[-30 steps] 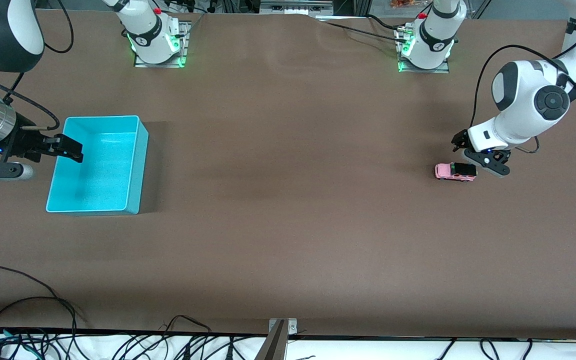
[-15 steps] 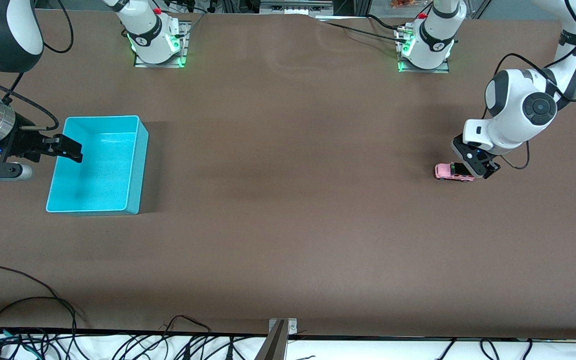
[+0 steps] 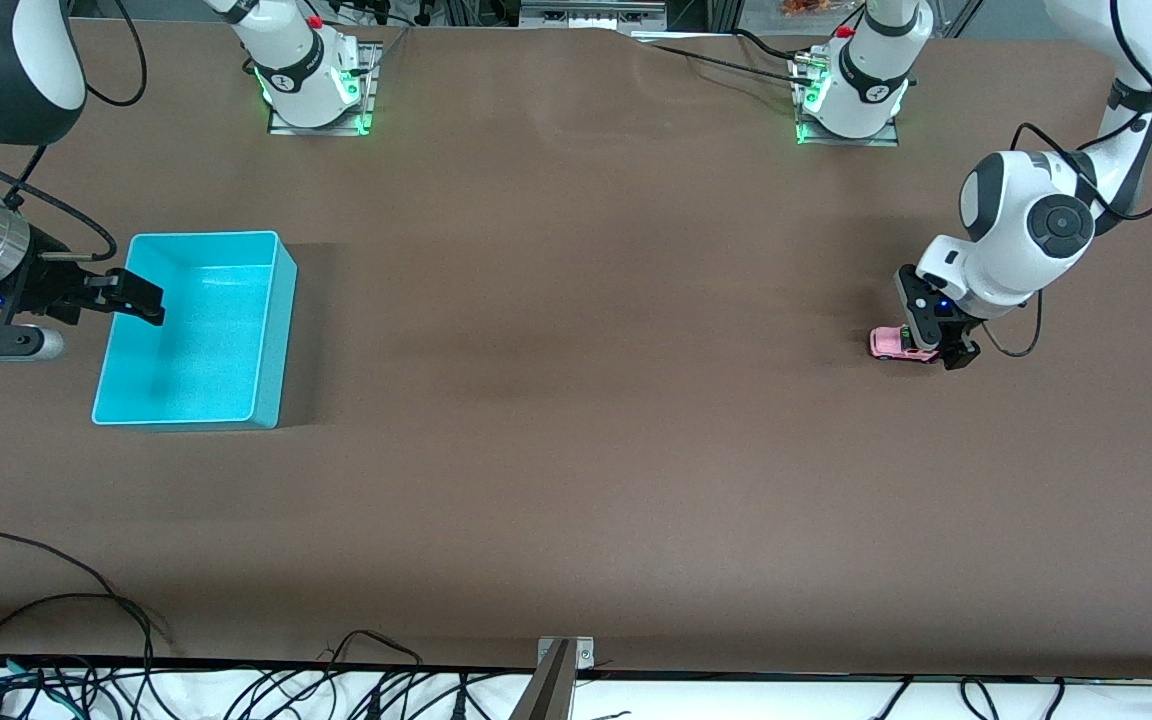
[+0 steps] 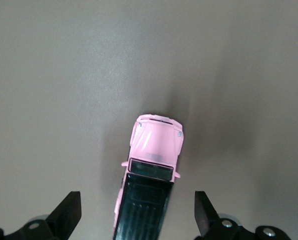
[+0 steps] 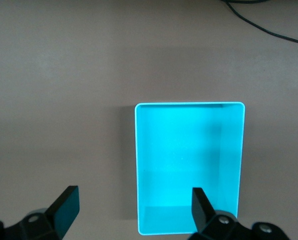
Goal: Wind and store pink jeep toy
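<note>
My left gripper should next grab the black roof (image 4: pixel 143 207) of the pink jeep toy (image 4: pixel 153 142) to wind and store it.
The pink jeep toy (image 3: pixel 891 343) stands on the brown table at the left arm's end. In the left wrist view the pink jeep toy (image 4: pixel 152 150) shows its pink hood and black roof panel. My left gripper (image 3: pixel 936 338) is open and low over the jeep's black roof end, one finger on each side of it and apart from it. In its own view the left gripper (image 4: pixel 136 217) straddles the roof. The cyan bin (image 3: pixel 274 330) sits at the right arm's end. My right gripper (image 3: pixel 141 298) is open and empty, waiting over the bin's edge.
The right wrist view shows the empty cyan bin (image 5: pixel 188 104) and my right gripper (image 5: pixel 134 210) above its rim. Cables (image 3: pixel 86 620) lie along the table edge nearest the camera. The arm bases (image 3: pixel 316 90) stand along the farthest edge.
My left gripper has turned and come down from beside the jeep to over its black roof end. The jeep, the bin and the right arm have not moved.
</note>
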{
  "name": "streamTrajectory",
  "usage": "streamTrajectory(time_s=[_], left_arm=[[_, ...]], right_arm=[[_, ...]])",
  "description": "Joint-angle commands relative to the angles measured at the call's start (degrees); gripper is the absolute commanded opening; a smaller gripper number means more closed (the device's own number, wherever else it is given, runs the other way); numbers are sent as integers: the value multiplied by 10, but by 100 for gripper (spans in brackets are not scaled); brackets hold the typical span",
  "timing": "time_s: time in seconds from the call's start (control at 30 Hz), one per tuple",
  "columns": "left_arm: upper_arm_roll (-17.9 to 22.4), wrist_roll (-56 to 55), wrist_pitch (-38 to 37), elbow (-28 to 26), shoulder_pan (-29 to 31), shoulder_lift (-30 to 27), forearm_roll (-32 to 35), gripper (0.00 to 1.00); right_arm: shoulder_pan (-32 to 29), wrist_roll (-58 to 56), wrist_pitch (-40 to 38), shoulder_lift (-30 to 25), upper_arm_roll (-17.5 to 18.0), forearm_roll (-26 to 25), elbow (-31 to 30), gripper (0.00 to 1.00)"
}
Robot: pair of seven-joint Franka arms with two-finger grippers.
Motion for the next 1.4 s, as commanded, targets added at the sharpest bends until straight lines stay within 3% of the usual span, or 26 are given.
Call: streamTrajectory(time_s=[0.0,0.57,0.67,0.8,0.87,0.93,1.13,1.37], left_arm=[[10,46,25,1,6,22,17,100],[24,82,64,4,7,61,11,99],[24,82,65,4,4,63,12,83],[24,81,65,6,0,63,11,49],[24,80,64,9,0,63,11,44],[24,79,64,9,-1,62,11,21],[24,75,64,12,-5,63,10,1],[24,81,63,15,-7,62,10,0]], right_arm=[[-4,1,-5,2,2,-1,9,100],[-4,1,-5,2,2,-1,9,100],[-5,1,-6,2,2,-1,9,100],[-5,1,-6,2,2,-1,9,100],[-5,1,-5,2,2,-1,9,100],[-5,1,-6,3,2,-1,9,100],[-5,1,-5,3,2,-1,9,100],[-5,1,-6,3,2,-1,9,100]])
